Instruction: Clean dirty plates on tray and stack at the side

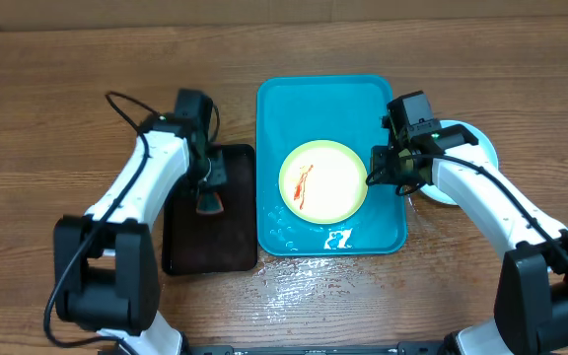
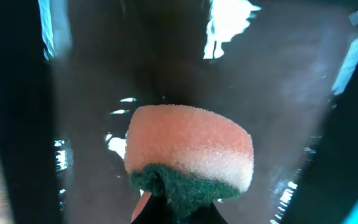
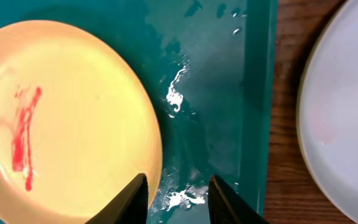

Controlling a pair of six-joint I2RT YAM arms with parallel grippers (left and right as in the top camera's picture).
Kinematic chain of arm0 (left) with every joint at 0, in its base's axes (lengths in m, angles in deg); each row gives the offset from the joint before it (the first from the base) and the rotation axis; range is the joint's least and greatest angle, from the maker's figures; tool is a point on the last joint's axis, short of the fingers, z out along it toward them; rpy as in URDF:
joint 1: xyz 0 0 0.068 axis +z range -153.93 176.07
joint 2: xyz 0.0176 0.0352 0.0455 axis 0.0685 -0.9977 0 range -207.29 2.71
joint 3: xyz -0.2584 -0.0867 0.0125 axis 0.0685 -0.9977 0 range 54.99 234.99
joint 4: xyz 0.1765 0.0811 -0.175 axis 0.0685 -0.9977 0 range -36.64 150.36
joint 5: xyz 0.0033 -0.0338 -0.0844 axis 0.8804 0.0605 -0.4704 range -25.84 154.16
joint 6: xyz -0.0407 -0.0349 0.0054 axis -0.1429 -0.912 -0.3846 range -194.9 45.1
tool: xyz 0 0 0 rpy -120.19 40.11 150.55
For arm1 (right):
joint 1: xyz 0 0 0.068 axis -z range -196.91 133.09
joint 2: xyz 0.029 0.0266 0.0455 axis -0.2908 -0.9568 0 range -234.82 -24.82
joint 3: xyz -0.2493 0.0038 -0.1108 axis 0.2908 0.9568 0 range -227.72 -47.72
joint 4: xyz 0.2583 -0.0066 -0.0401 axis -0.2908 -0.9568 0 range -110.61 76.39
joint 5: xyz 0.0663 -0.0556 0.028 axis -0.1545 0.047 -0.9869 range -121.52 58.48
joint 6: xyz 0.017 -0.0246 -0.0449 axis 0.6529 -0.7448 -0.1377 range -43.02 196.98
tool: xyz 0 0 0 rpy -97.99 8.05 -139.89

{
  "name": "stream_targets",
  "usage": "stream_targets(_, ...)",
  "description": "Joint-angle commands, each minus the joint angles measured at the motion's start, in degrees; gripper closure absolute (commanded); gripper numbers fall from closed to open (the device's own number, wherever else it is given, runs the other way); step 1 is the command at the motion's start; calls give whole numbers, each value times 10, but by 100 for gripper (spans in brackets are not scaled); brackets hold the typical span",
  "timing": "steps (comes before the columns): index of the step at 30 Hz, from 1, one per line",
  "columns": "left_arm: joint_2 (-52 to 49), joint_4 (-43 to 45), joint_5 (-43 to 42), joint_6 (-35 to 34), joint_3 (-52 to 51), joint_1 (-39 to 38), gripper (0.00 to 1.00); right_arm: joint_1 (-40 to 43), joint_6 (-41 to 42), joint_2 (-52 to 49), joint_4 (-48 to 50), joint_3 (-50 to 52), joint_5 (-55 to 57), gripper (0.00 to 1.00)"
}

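My right gripper grabs the yellow-green plate's rim [image 1: 365, 182] [image 3: 158, 157] on the side toward the whitish plate next. The yellow-green plate's smeared side stays free to sponge and stack.
A pale yellow-green plate [image 1: 323, 181] with a red sauce smear [image 3: 25, 137] lies in the wet turquoise tray [image 1: 294, 108]. My right gripper [image 1: 383, 170] hovers at the plate's right rim. In the right wrist view its jaws [image 3: 178, 199] stand open: one finger [image 3: 132, 199] is over the plate's [image 3: 61, 124] edge, the other over the bare tray floor [image 3: 229, 93]. Another plate [image 1: 461, 163], whitish with a light blue rim, sits on the table right of the tray, partly under the right arm. My left gripper [image 2: 179, 214] is shut on an orange-and-green sponge [image 2: 188, 149].
The left gripper [image 1: 208, 192] and the sponge hang over a wet black tray [image 1: 190, 247] left of the turquoise one. Water puddles lie in the tray's front corner [image 1: 338, 239] and on the wooden table [image 1: 304, 281] before it.
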Motion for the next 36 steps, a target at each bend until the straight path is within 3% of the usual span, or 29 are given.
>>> stream_targets(1, -45, 19, -10, -4, -23, -3, 96, 0, -1, -7, 5, 2, -14, 65)
stream_targets(10, -70, -3, -16, -2, -7, -3, 96, 0, -1, -40, 94, 72, -42, 61)
stream_targets(17, -61, -120, -16, 3, 125, -3, 96, 0, -3, -51, 102, 78, -63, 63)
stream_targets(20, -61, -172, -19, 14, 205, -9, 96, 0, -3, -51, 112, 78, -63, 76)
stream_targets(24, -61, -224, -20, 29, 316, -36, 96, 0, 2, -60, 125, 81, -63, 79)
stream_targets(29, -61, -201, -24, 26, 356, -72, 96, 0, 20, -84, 142, 97, -64, 96)
stream_targets(36, -94, -113, -114, 22, 355, -140, 96, 0, 21, -88, 140, 103, -65, 96)
